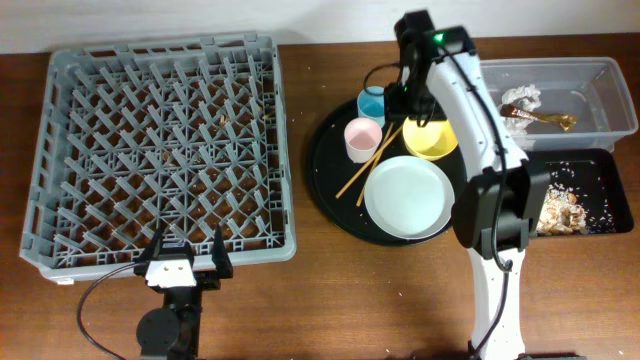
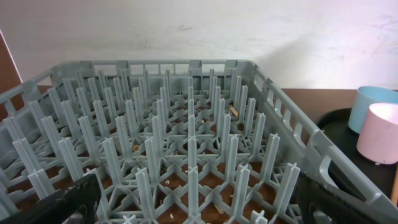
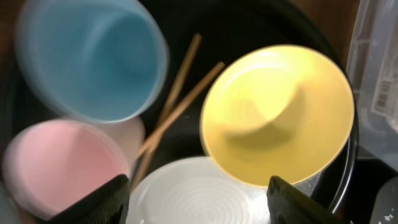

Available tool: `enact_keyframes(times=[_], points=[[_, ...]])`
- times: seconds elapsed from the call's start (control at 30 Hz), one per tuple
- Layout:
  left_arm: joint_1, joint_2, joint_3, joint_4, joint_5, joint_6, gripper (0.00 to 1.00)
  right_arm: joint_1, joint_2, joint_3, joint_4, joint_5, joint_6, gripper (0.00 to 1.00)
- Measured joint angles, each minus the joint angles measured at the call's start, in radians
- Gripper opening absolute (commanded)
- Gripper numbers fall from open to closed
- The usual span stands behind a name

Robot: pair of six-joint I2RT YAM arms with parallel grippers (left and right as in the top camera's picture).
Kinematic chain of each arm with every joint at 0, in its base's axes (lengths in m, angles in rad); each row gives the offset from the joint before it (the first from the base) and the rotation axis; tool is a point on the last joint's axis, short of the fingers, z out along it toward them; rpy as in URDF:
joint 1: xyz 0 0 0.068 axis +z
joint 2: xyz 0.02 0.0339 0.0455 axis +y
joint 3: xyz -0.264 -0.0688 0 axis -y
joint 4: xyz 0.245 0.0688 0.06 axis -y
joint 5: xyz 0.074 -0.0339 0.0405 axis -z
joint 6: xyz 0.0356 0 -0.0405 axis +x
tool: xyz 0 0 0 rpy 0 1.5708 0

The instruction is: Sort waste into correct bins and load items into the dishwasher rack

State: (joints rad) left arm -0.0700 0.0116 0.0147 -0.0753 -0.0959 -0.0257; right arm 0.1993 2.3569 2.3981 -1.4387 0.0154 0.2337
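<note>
My right gripper should next grab the pink cup's rim facing the chopsticks, so the cup's far side stays free to hand over for rack loading.
The grey dishwasher rack (image 1: 165,150) fills the left side; it also fills the left wrist view (image 2: 186,143). My left gripper (image 1: 187,262) is open and empty at the rack's front edge (image 2: 199,214). My right gripper (image 1: 408,108) is open and empty, above the round tray among the dishes (image 3: 199,208). There stand a blue cup (image 1: 371,101) (image 3: 93,59), a pink cup (image 1: 362,139) (image 3: 62,168), a yellow bowl (image 1: 430,140) (image 3: 280,115), a white plate (image 1: 408,196) (image 3: 199,190) and two chopsticks (image 1: 368,160) (image 3: 180,99).
The dishes sit on a large round black tray (image 1: 325,190). At the right, a clear tub (image 1: 605,85) holds a white napkin (image 1: 522,97) and a brown-gold wrapper (image 1: 545,119). A shallow black tray (image 1: 605,165) holds beige crumbs (image 1: 562,210).
</note>
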Motion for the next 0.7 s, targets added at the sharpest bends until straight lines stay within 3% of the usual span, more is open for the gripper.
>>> enact_keyframes(times=[0.13, 0.23, 0.3, 0.4, 0.5, 0.7], points=[[0.0, 0.0, 0.0, 0.0, 0.0, 0.0, 0.99, 0.006, -0.011, -0.003, -0.008, -0.098, 0.008, 0.68], [0.0, -0.001, 0.0, 0.0, 0.0, 0.0, 0.99, 0.02, -0.012, -0.172, 0.097, -0.145, 0.028, 0.43], [0.0, 0.0, 0.0, 0.0, 0.0, 0.0, 0.99, 0.02, -0.014, -0.228, 0.162, -0.172, 0.039, 0.32], [0.0, -0.001, 0.0, 0.0, 0.0, 0.0, 0.99, 0.024, -0.014, -0.253, 0.169, -0.193, 0.051, 0.31], [0.0, -0.001, 0.0, 0.0, 0.0, 0.0, 0.99, 0.051, -0.014, -0.257, 0.192, -0.195, 0.053, 0.04], [0.0, -0.001, 0.0, 0.0, 0.0, 0.0, 0.99, 0.066, -0.022, -0.262, 0.159, -0.203, 0.063, 0.04]])
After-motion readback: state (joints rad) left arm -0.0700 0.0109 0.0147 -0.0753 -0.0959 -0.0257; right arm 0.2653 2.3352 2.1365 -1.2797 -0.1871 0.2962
